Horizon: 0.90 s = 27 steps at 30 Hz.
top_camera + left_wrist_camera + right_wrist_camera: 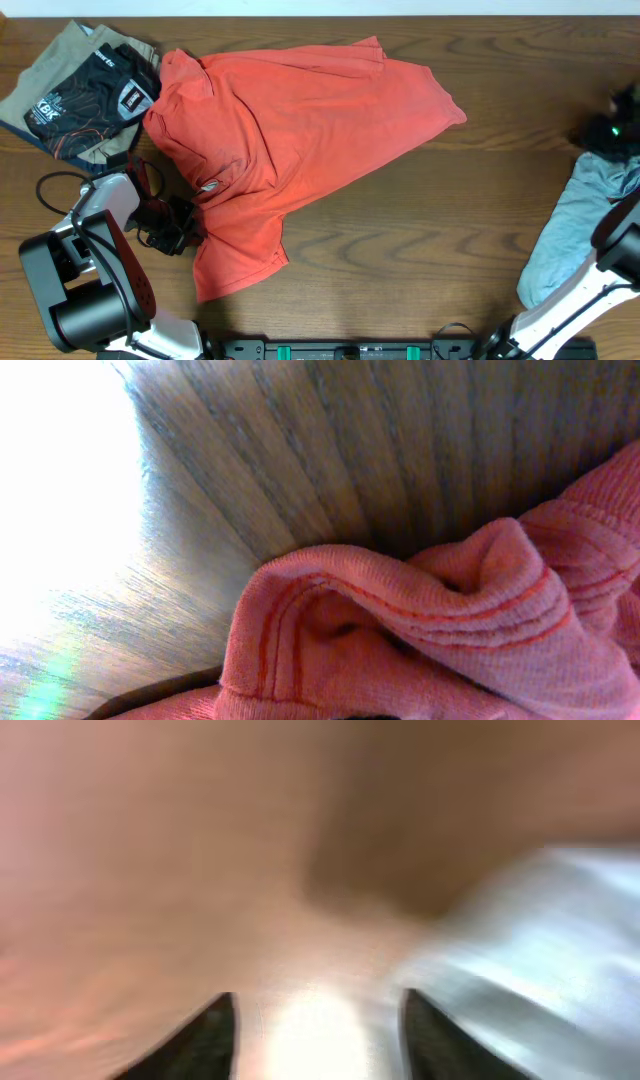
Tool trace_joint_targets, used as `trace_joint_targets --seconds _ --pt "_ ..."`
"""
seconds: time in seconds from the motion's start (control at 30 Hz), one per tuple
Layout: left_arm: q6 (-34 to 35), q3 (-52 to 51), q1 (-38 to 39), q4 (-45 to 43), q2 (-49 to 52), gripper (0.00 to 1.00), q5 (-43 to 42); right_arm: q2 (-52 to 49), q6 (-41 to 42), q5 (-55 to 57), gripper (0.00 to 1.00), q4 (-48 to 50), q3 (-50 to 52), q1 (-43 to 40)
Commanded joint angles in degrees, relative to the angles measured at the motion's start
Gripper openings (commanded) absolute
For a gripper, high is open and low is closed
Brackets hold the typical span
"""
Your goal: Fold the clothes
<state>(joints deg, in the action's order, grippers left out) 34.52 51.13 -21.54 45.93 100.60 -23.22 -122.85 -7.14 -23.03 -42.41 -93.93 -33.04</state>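
My right gripper grabs the T-shirt's tip nearest the pale garment, opposite my left gripper, next, to spread and fold the T-shirt.
The coral-red T-shirt (pixel 300 120) lies rumpled across the left and middle of the wooden table, print side hidden. My left gripper (pixel 185 228) is at the shirt's lower left edge. In the left wrist view the bunched hem (pixel 420 630) fills the lower right of the frame, right at the jaws, so the gripper looks shut on it. The pale blue-grey garment (pixel 575 235) lies at the right edge, partly under my right arm. My right gripper (pixel 318 1030) is open and empty, low over the table with the pale garment (pixel 540 930) beside its right finger. That view is blurred.
A pile of folded clothes (pixel 85 95), khaki and black with print, sits at the back left corner. My left arm's base (pixel 80 290) is at the front left. Bare table (pixel 420 230) lies between the shirt and the pale garment.
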Motion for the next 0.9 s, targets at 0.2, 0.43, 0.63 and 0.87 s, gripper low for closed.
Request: trace_joint_targets --seconds 0.2,0.43,0.63,0.87 --pt "0.2 -0.7 -0.2 -1.2 1.1 0.06 2.7 1.2 5.0 -0.4 0.68 0.6 0.1 16.0" --pt "0.2 -0.7 -0.2 -1.2 1.1 0.06 2.7 -1.5 10.4 5.2 0.72 3.1 0.9 25.0" --pt "-1.3 -0.7 -0.2 -0.8 1.1 0.06 2.7 -5.5 19.2 8.2 0.7 4.9 0.9 30.1" --pt "-1.5 -0.7 -0.2 -0.4 1.1 0.06 2.7 -8.9 24.5 8.1 0.63 6.4 0.9 33.2"
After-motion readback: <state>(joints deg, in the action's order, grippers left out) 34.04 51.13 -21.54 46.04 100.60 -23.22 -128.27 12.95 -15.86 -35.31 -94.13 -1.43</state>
